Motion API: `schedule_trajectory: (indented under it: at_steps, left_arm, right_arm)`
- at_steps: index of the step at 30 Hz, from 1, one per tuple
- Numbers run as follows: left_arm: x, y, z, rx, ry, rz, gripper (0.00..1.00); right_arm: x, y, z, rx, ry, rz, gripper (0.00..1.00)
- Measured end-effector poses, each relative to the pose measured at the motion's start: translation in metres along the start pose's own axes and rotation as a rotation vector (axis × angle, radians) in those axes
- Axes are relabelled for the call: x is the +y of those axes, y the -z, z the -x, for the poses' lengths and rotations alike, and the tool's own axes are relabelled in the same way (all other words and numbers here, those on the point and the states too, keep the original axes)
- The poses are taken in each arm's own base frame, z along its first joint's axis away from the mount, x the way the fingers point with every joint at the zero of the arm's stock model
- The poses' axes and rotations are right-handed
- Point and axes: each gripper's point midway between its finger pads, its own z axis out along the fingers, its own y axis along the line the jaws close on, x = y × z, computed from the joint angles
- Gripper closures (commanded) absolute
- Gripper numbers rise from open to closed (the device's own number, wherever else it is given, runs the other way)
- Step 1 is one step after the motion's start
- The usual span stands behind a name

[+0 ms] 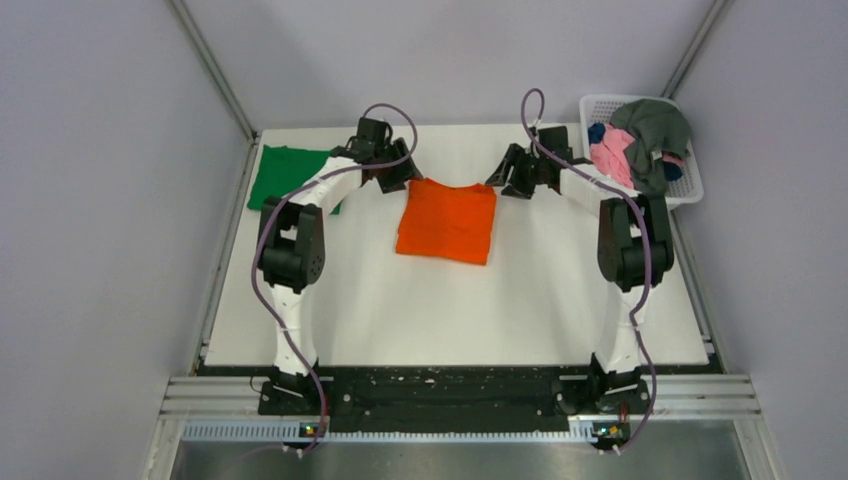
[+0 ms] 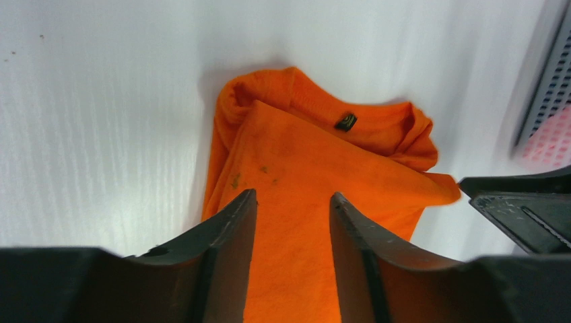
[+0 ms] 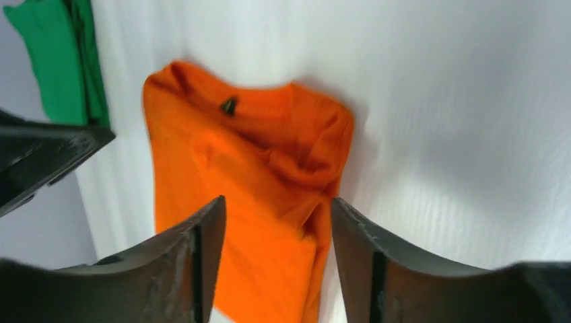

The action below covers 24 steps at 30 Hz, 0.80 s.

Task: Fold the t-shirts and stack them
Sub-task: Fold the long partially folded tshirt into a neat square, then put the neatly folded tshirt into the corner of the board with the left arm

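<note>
The orange t-shirt still needs to be stacked folded. My left gripper should next grab its layers at that t-shirt's side edge (image 1: 403, 224) facing the green t-shirt (image 1: 285, 175).
A folded bright orange t-shirt (image 1: 447, 220) lies flat at the middle of the table, collar at the far edge. It also shows in the left wrist view (image 2: 316, 168) and the right wrist view (image 3: 249, 175). A folded green t-shirt (image 1: 285, 175) lies at the far left, also in the right wrist view (image 3: 60, 60). My left gripper (image 1: 402, 180) is open and empty above the orange shirt's far left corner. My right gripper (image 1: 505, 180) is open and empty above its far right corner. Pink, grey and dark blue shirts (image 1: 640, 145) are heaped in the basket.
A white plastic basket (image 1: 690, 190) stands at the far right corner of the table. The white table top (image 1: 450, 310) ends in metal rails on the left and right. Grey walls enclose the cell.
</note>
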Motion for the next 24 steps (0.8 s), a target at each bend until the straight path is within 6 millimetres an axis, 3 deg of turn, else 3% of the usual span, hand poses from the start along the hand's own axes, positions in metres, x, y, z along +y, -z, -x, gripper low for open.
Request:
schedule_trajectory:
  at_steps: [1,3,8,16,21,24]
  left_arm:
    - [-0.001,-0.002,0.002,0.003,0.002,-0.003,0.02]
    - [-0.004,-0.001,0.007,0.001,-0.005,-0.016,0.01]
    - [-0.005,0.009,0.005,-0.002,-0.014,-0.041,0.01]
    - [0.025,0.011,-0.058,0.179,-0.047,-0.022,0.06]
    - [0.035,-0.005,-0.075,0.230,-0.089,0.012,0.21]
    - [0.031,-0.016,-0.073,0.244,-0.108,0.014,0.34]
  right_arm:
    - [-0.005,-0.007,0.010,-0.016,0.005,-0.011,0.19]
    - [-0.010,-0.011,0.026,-0.046,0.017,-0.032,0.06]
    - [-0.011,0.013,0.032,-0.109,0.063,-0.071,0.01]
    - [-0.005,0.106,-0.043,-0.173,0.116,-0.042,0.01]
    - [-0.020,0.133,-0.085,-0.183,0.121,-0.061,0.01]
    - [-0.027,0.147,-0.094,-0.220,0.129,-0.094,0.01]
